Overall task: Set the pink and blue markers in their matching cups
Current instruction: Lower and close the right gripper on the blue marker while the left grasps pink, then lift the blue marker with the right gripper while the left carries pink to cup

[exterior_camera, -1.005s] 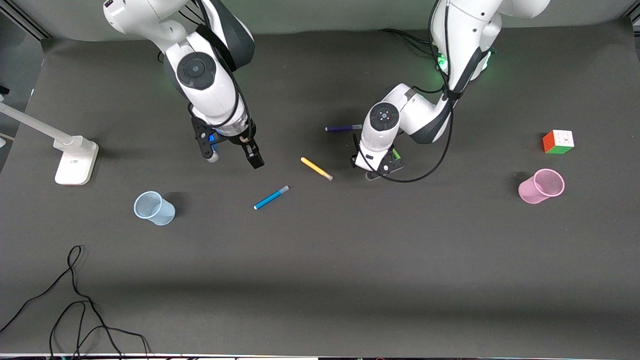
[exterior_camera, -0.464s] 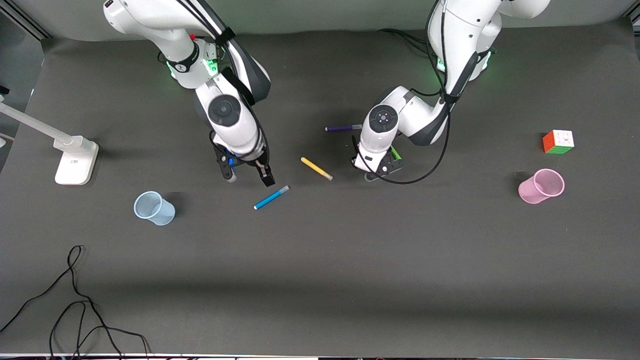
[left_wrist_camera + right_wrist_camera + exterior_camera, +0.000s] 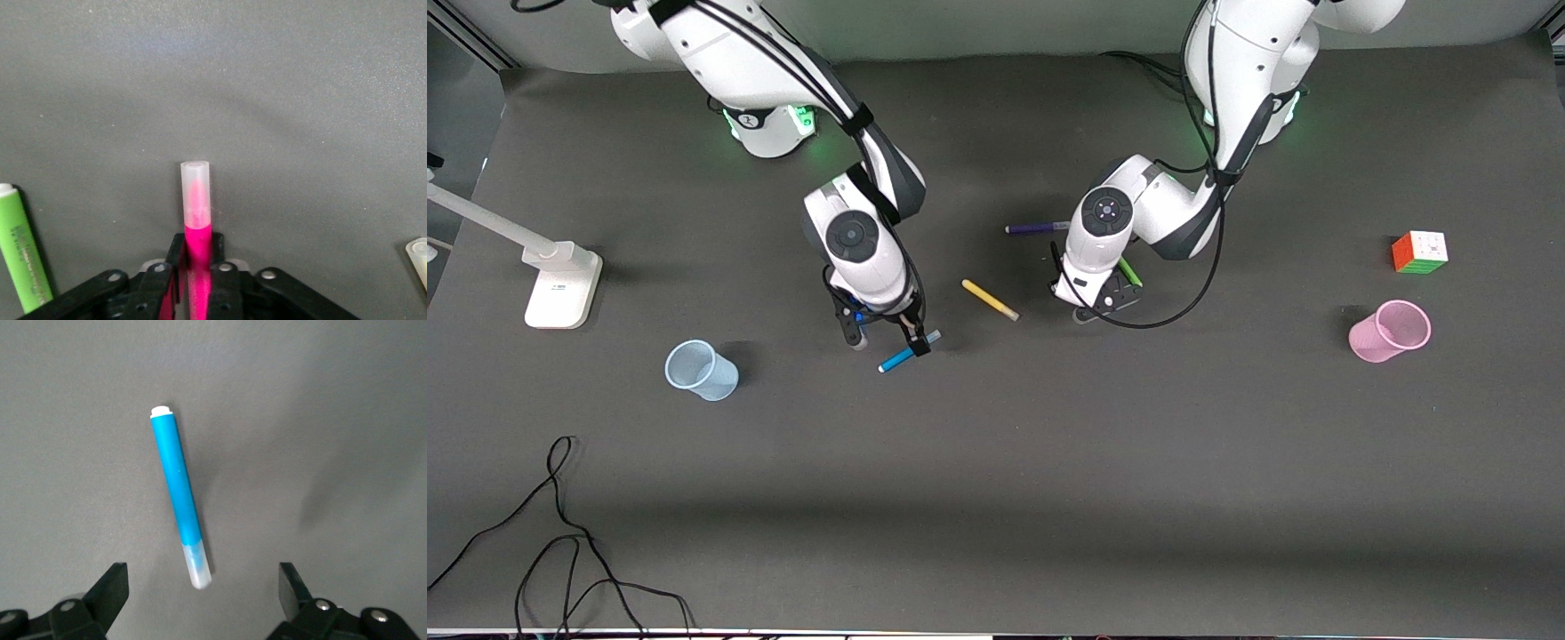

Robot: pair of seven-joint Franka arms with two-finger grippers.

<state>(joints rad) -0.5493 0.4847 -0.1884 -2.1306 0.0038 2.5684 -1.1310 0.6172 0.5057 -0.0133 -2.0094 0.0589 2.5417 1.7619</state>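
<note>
I must lower my right gripper about 3 cm toward the blue marker's pale cap (image 3: 197,563) before closing on it: its fingers hover short in the right wrist view.
The blue marker (image 3: 907,352) lies flat on the dark mat; it also shows in the right wrist view (image 3: 179,493). My right gripper (image 3: 887,340) is open just over it, jaws wide, one on each side of its pale cap end (image 3: 202,577). My left gripper (image 3: 1096,307) is low over the mat and shut on the pink marker (image 3: 195,200), whose pale cap sticks out past the fingertips (image 3: 197,243). The front view hides that marker under the hand. The pale blue cup (image 3: 701,370) stands toward the right arm's end. The pink cup (image 3: 1389,331) stands toward the left arm's end.
A yellow marker (image 3: 990,300) lies between the two grippers. A green marker (image 3: 1129,271) lies beside the left hand (image 3: 23,257). A purple marker (image 3: 1037,228) lies farther from the camera. A colour cube (image 3: 1419,252), a white lamp base (image 3: 562,284) and black cables (image 3: 560,533) sit at the edges.
My right arm has come toward the front camera and down, from beside the blue marker to right over it. The left gripper has stayed almost still.
</note>
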